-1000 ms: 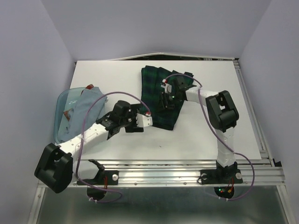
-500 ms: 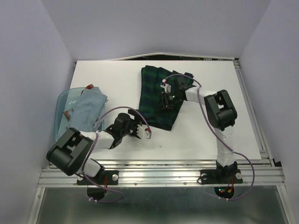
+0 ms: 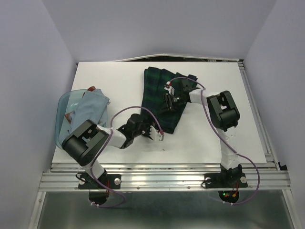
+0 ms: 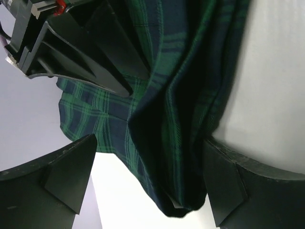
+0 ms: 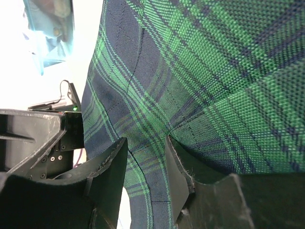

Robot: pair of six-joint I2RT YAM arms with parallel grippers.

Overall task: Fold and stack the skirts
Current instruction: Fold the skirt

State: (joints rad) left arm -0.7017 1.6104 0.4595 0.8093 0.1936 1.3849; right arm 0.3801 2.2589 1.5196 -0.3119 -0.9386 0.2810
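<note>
The tartan skirt point(image 3: 156, 95) will be folded, so my left gripper will next grab it by its near corner point(image 3: 148, 134) and leave the skirt's middle to my right gripper.
The dark green-and-navy tartan skirt point(image 3: 156, 95) lies spread on the white table point(image 3: 109, 86), right of centre. My right gripper point(image 3: 168, 102) rests on its middle, and in the right wrist view point(image 5: 145, 143) it is shut on a raised fold of tartan point(image 5: 200, 71). My left gripper point(image 3: 159, 136) is at the skirt's near corner. In the left wrist view point(image 4: 149, 143) it is wide open, with the corner point(image 4: 183, 202) hanging between the fingers point(image 4: 66, 176) and touching the right-hand one. A pale grey-blue skirt point(image 3: 89, 109) lies in the tub.
A translucent blue plastic tub point(image 3: 63, 112) stands at the table's left edge and also shows in the right wrist view point(image 5: 47, 28). The right gripper's black body point(image 4: 71, 52) is just beyond my left fingers. Purple cables loop over both arms.
My left arm has swung right and toward the near edge, bringing its open gripper from the table's middle left to the tartan skirt's near corner. The right gripper has stayed on the skirt.
</note>
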